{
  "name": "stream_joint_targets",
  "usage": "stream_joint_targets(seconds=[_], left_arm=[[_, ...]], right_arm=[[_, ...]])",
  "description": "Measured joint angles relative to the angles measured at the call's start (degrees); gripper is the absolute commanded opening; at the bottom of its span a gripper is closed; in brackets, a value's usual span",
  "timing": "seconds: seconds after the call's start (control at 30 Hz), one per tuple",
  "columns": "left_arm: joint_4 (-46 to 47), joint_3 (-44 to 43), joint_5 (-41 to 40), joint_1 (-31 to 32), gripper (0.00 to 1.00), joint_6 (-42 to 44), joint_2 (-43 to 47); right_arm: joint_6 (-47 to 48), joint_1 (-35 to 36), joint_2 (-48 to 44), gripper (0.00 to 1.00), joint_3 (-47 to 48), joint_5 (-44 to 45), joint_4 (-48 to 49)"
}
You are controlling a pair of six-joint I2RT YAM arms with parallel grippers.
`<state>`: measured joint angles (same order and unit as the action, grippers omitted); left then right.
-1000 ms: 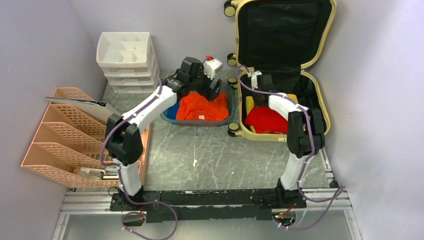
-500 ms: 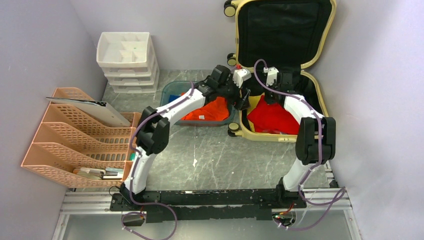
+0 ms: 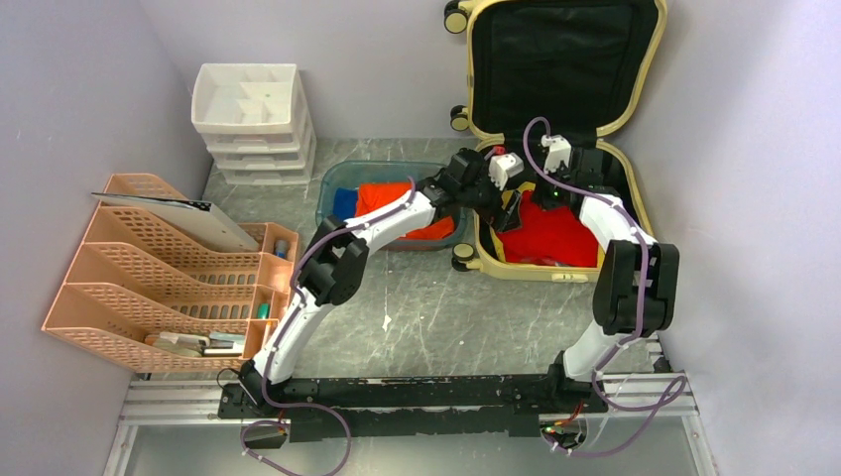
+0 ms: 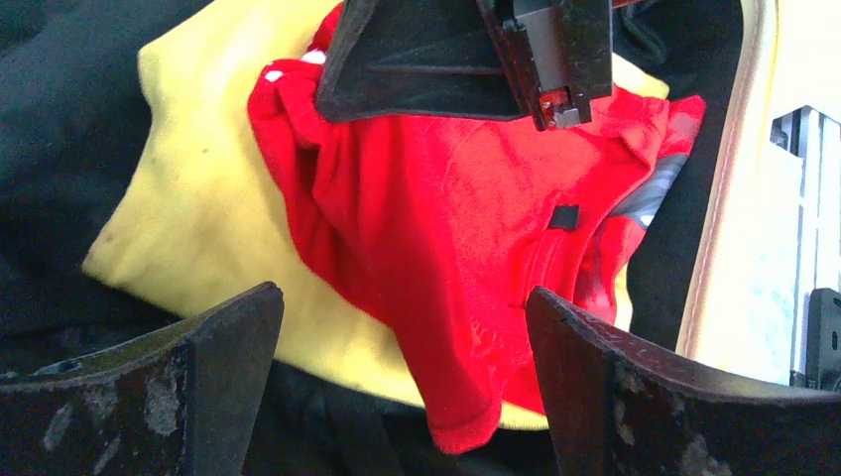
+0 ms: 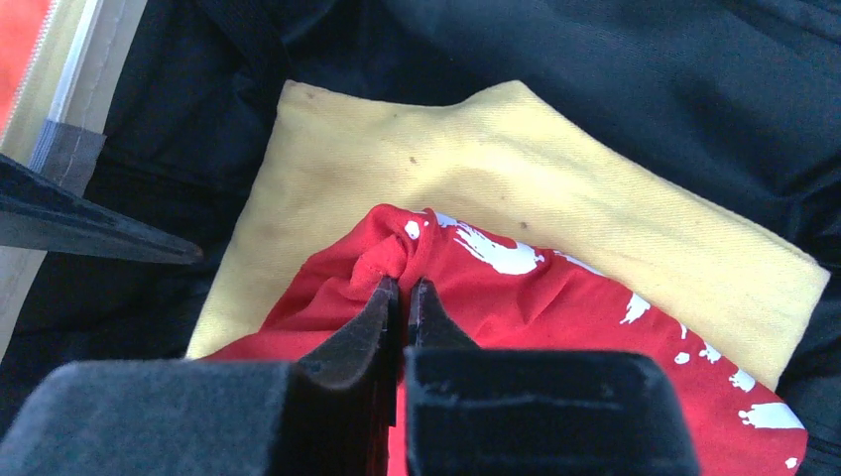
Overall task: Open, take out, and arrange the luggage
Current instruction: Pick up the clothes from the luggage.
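My left gripper is to grab its hanging edge (image 4: 456,402) next. Then it can take it out and lay it flat in the teal tray.
The pale yellow luggage (image 3: 560,59) lies open at the back right, its lid standing against the wall. A red garment (image 3: 550,233) with white print lies inside on a yellow cloth (image 5: 496,169) over the black lining. My right gripper (image 5: 405,283) is shut on a bunched fold of the red garment (image 5: 516,288) and holds it up. My left gripper (image 4: 402,297) is open above the suitcase. The hanging lower edge of the red garment (image 4: 446,248) lies between its fingers without touching them. In the top view the left gripper (image 3: 508,206) sits just left of the right gripper (image 3: 540,193).
A teal tray (image 3: 332,188) beside the suitcase holds an orange garment (image 3: 382,193) and a blue cloth (image 3: 344,203). A white drawer unit (image 3: 253,119) stands at the back left. A peach file rack (image 3: 149,268) lines the left side. Walls close in on both sides.
My left arm has swung right from the teal tray to the suitcase. The right gripper has drawn the red garment up and to the right.
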<state>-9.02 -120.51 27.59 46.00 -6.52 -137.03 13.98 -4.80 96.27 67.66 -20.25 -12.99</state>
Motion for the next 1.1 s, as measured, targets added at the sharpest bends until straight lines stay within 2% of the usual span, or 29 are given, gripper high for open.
stream_joint_targets(seconds=[0.3,0.67,0.7,0.77,0.87,0.93,0.97,1.0,1.07,1.1], left_arm=[[1.5,-4.0,-1.9,1.8,0.97,1.7,-4.0],[-0.2,-4.2,-3.2,2.7,0.97,2.6,-8.7],[-0.1,-4.2,-2.9,2.7,0.95,2.4,-8.8],[0.1,-4.2,-2.2,2.6,0.77,2.0,-8.8],[1.1,-4.0,-1.2,2.4,0.43,0.7,-8.8],[1.7,-3.7,-0.4,2.1,0.21,-0.6,-8.8],[2.3,-3.5,0.1,2.1,0.11,-1.1,-8.8],[2.5,-3.5,0.5,2.0,0.06,-1.9,-8.8],[2.6,-3.5,1.5,1.8,0.05,-3.1,-8.8],[2.7,-3.5,1.7,1.8,0.05,-3.7,-8.8]], right_arm=[[0.2,-2.8,-1.7,0.0,-1.1,-4.3,0.0],[0.6,-3.2,-1.9,0.0,-1.5,-6.0,0.1],[0.6,-3.2,-1.9,0.0,-1.6,-6.0,0.1],[0.6,-3.3,-1.9,0.0,-1.6,-6.1,0.2],[0.6,-3.3,-1.9,0.01,-1.6,-6.1,0.2],[0.6,-3.3,-1.9,0.2,-1.6,-6.1,0.2],[0.6,-3.3,-1.9,0.36,-1.6,-6.1,0.2],[0.6,-3.3,-1.9,0.51,-1.6,-6.2,0.1],[0.7,-3.4,-1.9,0.77,-1.6,-6.4,0.0],[0.4,-3.5,-1.9,0.96,-1.6,-6.4,0.0]])
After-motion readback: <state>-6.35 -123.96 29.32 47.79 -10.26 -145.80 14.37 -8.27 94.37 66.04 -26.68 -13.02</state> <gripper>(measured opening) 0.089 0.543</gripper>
